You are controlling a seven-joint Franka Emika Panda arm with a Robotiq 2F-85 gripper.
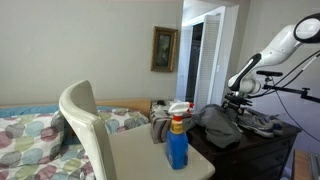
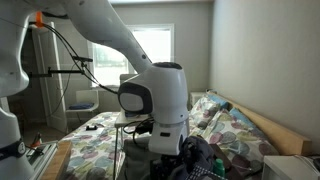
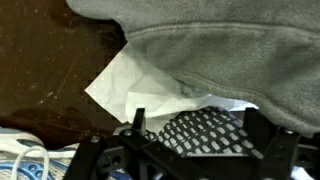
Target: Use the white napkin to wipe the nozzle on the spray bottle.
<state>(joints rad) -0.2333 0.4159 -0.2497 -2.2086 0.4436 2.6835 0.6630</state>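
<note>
The patterned piece is still below my fingers, so it is too early to close. My gripper should lower about 7 cm first, then close on the white napkin's exposed edge.
The blue spray bottle with a red and white nozzle stands on the seat of a white chair in an exterior view. The white napkin lies on a dark wooden top in the wrist view, partly tucked under grey clothing. My gripper is open, just above the napkin's near edge, with a black-and-white patterned piece below its fingers. In both exterior views the gripper hangs over the dark dresser, apart from the bottle.
A white chair stands at the white table. Grey clothes are piled on the dark dresser. A bed with a patterned cover lies behind. A white shoelace lies near the gripper.
</note>
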